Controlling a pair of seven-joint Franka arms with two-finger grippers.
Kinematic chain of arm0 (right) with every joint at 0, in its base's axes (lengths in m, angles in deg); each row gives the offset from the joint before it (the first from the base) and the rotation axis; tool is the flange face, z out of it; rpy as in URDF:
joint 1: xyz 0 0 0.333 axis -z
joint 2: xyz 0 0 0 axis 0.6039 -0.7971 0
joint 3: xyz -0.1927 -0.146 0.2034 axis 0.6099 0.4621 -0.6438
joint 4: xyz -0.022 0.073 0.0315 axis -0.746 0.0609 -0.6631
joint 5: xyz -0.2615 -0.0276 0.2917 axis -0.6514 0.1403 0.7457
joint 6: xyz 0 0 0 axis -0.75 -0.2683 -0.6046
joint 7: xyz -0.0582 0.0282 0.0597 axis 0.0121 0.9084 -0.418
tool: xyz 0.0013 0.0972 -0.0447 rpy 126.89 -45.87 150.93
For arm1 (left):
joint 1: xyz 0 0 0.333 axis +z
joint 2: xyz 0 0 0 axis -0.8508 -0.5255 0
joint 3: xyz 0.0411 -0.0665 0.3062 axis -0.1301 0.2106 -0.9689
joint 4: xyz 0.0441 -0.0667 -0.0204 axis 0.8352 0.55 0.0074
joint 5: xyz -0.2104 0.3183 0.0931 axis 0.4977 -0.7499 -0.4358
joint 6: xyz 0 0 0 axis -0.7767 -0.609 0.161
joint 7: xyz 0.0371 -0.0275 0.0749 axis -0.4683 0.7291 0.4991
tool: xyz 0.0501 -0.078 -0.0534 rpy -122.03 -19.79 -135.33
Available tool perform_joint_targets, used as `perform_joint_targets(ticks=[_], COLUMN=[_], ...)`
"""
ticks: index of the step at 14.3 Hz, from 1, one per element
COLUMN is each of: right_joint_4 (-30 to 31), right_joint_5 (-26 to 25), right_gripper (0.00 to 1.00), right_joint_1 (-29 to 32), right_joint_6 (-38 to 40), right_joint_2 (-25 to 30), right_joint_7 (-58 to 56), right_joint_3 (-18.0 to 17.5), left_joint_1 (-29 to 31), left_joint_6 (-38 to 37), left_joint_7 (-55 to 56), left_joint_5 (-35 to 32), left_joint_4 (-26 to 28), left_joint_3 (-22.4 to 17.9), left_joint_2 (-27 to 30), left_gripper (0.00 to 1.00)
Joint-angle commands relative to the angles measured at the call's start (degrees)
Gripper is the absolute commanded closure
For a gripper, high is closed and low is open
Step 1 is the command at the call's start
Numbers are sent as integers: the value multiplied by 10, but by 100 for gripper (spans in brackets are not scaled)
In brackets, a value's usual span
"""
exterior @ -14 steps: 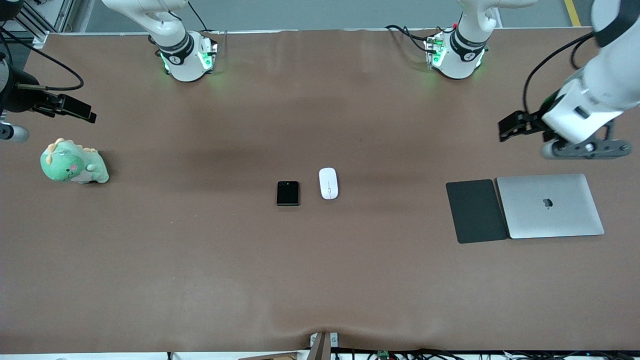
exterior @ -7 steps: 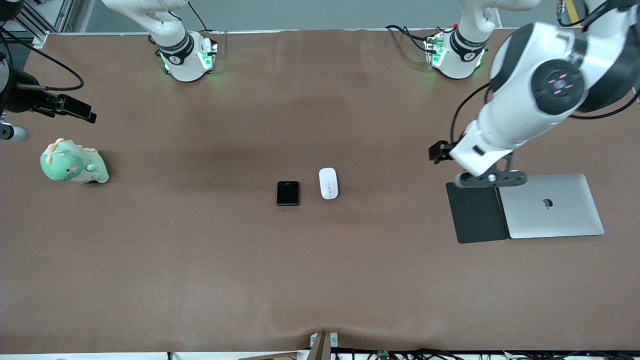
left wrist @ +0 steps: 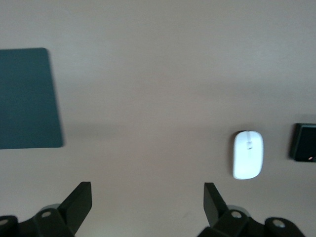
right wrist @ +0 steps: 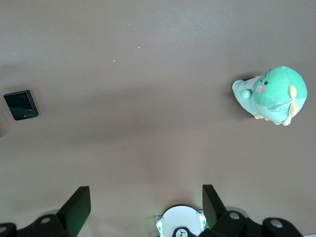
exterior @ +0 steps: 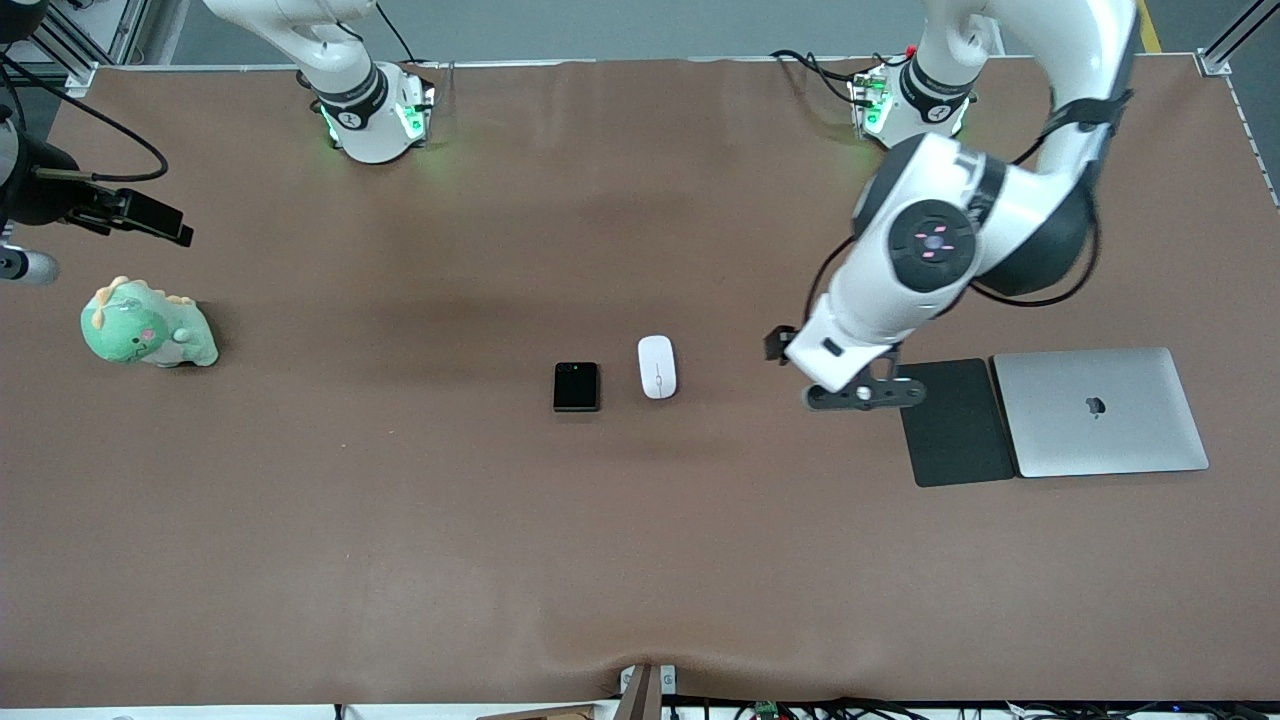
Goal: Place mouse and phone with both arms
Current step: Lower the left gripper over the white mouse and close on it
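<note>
I should next grip the mouse by its long sides with my left gripper, so that I can place the white mouse (exterior: 657, 366) on the dark grey pad (exterior: 957, 424).
The white mouse (exterior: 657, 366) lies at the middle of the table. The black folded phone (exterior: 576, 386) lies beside it, toward the right arm's end. My left gripper (exterior: 778, 345) hangs over bare table between the mouse and the dark grey pad, mostly hidden under its arm. In the left wrist view my left gripper (left wrist: 146, 202) is open and empty, with the mouse (left wrist: 248, 154) and the phone (left wrist: 303, 142) ahead. My right gripper (exterior: 150, 218) waits over the right arm's end of the table. It shows open and empty (right wrist: 145, 205), with the phone (right wrist: 20, 104) in sight.
A dark grey flat pad (exterior: 953, 422) and a closed silver laptop (exterior: 1100, 410) lie side by side at the left arm's end. A green plush dinosaur (exterior: 148, 325) sits at the right arm's end, close to the right gripper. The brown table (exterior: 640, 560) spreads all round.
My left arm has swung in from the left arm's end toward the middle, and its gripper is now over the table between pad and mouse. The right arm, mouse and phone have not moved.
</note>
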State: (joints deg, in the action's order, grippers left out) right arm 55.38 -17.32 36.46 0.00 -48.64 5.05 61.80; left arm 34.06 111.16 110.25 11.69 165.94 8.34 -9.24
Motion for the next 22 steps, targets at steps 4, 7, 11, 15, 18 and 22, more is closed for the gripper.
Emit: perform_joint_targets(ticks=[4, 7, 11, 15, 18, 22], right_joint_4=[12, 12, 12, 11, 11, 6], right_joint_5=[1, 1, 1, 1, 1, 2], right_gripper=[0, 0, 0, 0, 0, 0], right_joint_1=[9, 7, 7, 8, 8, 7], right_joint_6=[-7, -7, -7, -7, -7, -7], right_joint_2=[15, 15, 15, 14, 14, 13], right_joint_7=[-7, -7, -7, -7, -7, -7], right_joint_3=[-8, -8, -8, -8, -8, -8], left_joint_1=[-74, -109, -133, -147, -152, -154], left_joint_6=[101, 168, 229, 253, 271, 281], left_joint_7=[104, 174, 206, 228, 228, 228], left_joint_5=[2, -17, -17, -17, -17, -17], left_joint_4=[-9, -11, -12, -15, -14, -14], left_joint_3=[-3, -3, -2, -3, -3, -3], left_joint_2=[-87, -135, -178, -208, -225, -239], left_gripper=[0, 0, 0, 0, 0, 1])
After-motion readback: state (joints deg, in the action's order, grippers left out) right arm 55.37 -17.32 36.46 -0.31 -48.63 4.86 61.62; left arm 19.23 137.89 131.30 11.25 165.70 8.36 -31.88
